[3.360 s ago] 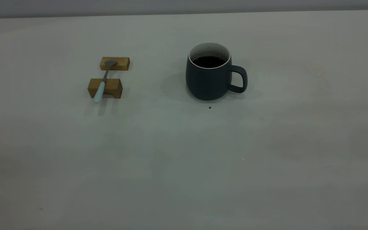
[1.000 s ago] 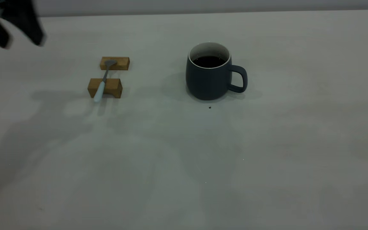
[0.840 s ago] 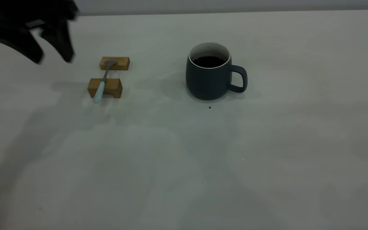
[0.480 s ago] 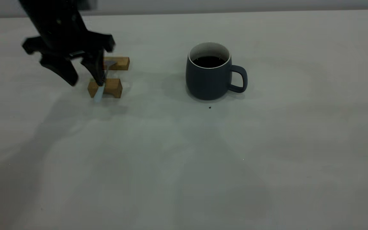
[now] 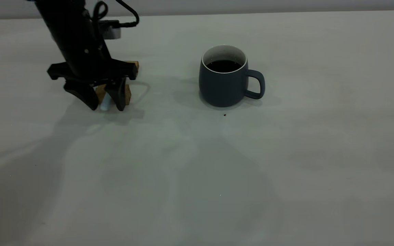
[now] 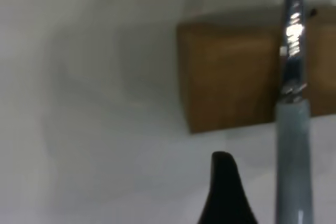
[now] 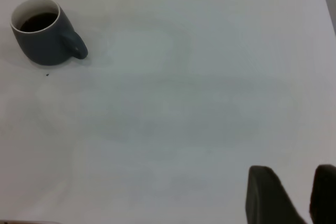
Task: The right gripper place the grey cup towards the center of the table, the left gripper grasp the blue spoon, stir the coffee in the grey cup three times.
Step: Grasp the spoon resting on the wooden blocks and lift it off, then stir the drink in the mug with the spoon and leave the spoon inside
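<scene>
The left gripper's fingers reach down both sides of the spoon's handle [image 5: 106, 102], beside the near block [image 5: 128, 95], so it is time to close and catch the spoon.
The blue spoon [image 5: 105, 103] lies across two wooden blocks at the table's left. Only its pale handle end shows in the exterior view. My left gripper [image 5: 106, 107] stands open over it, one finger on each side of the handle, tips near the table [image 5: 197, 164]. The left wrist view shows the spoon [image 6: 292, 171] beside one dark fingertip [image 6: 224, 182], apart from it. The grey cup [image 5: 222, 85] stands upright near the centre, handle to the right, with dark coffee [image 5: 223, 66] inside. My right gripper [image 7: 295, 184] is shut on nothing, far from the cup [image 7: 44, 40] and outside the exterior view.
The near wooden block [image 5: 127, 94] and the far wooden block [image 5: 134, 64] are mostly hidden behind the left arm. The near block [image 6: 231, 77] is in the upper right of the left wrist view. A tiny dark speck [image 5: 224, 115] lies just in front of the cup.
The left arm came in from the upper left and dropped over the spoon, its open fingers now straddling the handle. Cup and spoon have not moved.
</scene>
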